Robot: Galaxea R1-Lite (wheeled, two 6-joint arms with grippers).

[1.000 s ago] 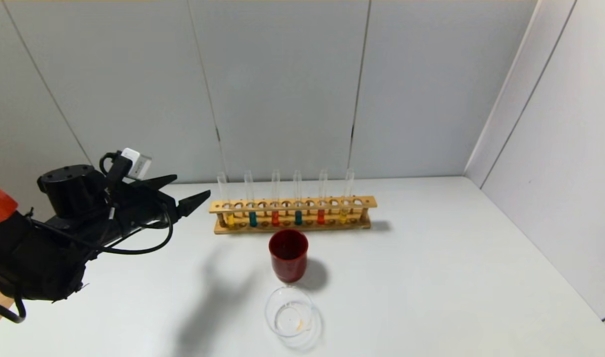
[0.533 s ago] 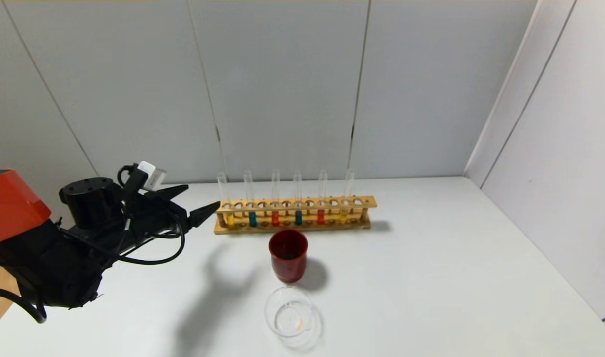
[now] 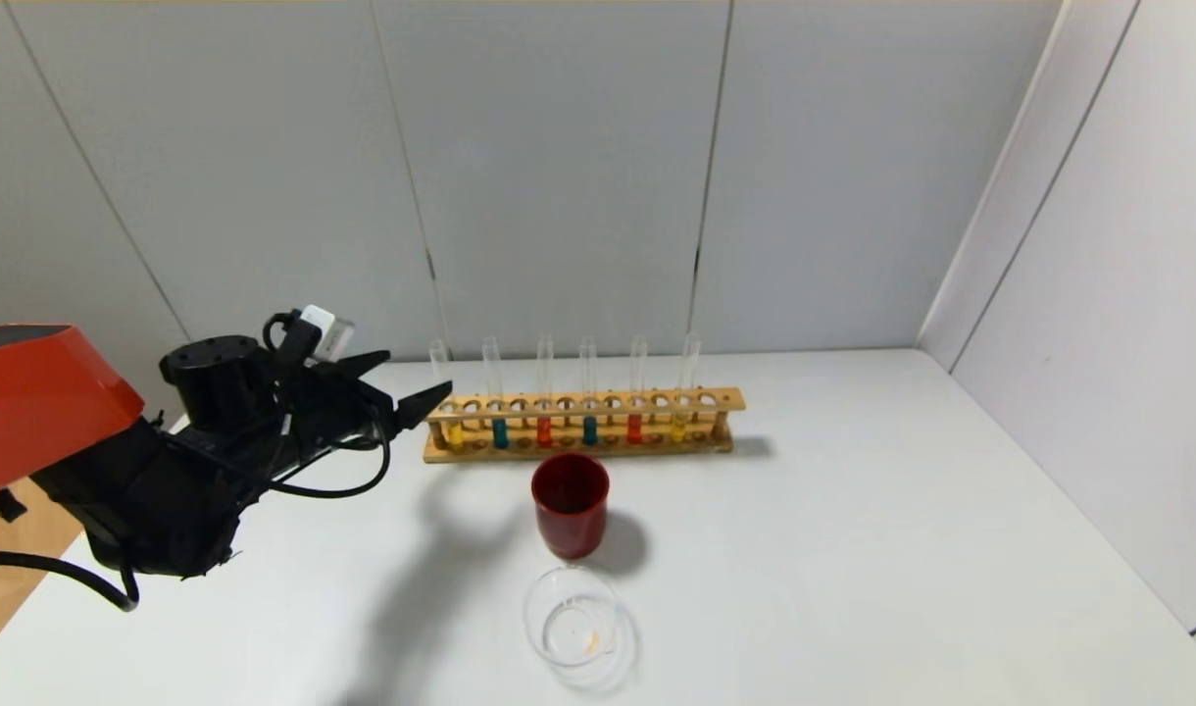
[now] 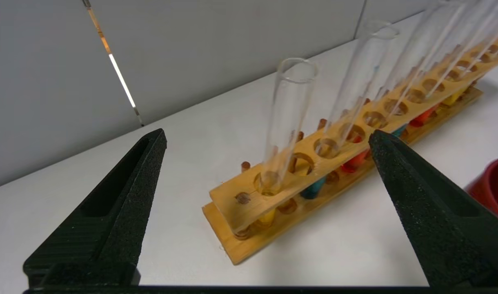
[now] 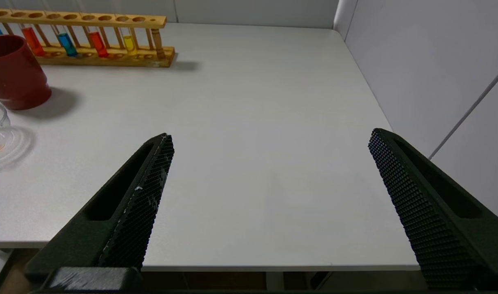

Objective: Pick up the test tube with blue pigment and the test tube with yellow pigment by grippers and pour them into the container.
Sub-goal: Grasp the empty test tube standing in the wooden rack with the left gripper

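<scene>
My left gripper should move about 5 cm toward the tube and about 3 cm down first and then close on the yellow tube (image 4: 290, 118), because my fingers don't reach the tube yet.
A wooden rack (image 3: 578, 424) holds several upright tubes. The test tube with yellow pigment (image 3: 453, 431) stands at its left end. Two test tubes with blue pigment (image 3: 500, 432) (image 3: 589, 430) stand further right. My left gripper (image 3: 417, 375) is open and empty just left of the rack's left end. In the left wrist view the yellow tube (image 4: 290, 118) stands ahead between the open fingertips of my left gripper (image 4: 267, 136), with a blue tube (image 4: 314, 190) behind it. The container (image 3: 573, 618), a clear glass dish, sits near the table's front. My right gripper (image 5: 271, 136) is open and empty over the table's near right edge.
A dark red cup (image 3: 570, 503) stands between the rack and the dish. The rack also holds orange-red tubes (image 3: 544, 431) and a paler yellow tube (image 3: 678, 428). Grey wall panels close the back and right side. The cup (image 5: 12, 73) and rack (image 5: 110, 57) also show in the right wrist view.
My left arm has moved to the right and a little farther back, bringing its open gripper up to the rack's left end. Nothing else has moved.
</scene>
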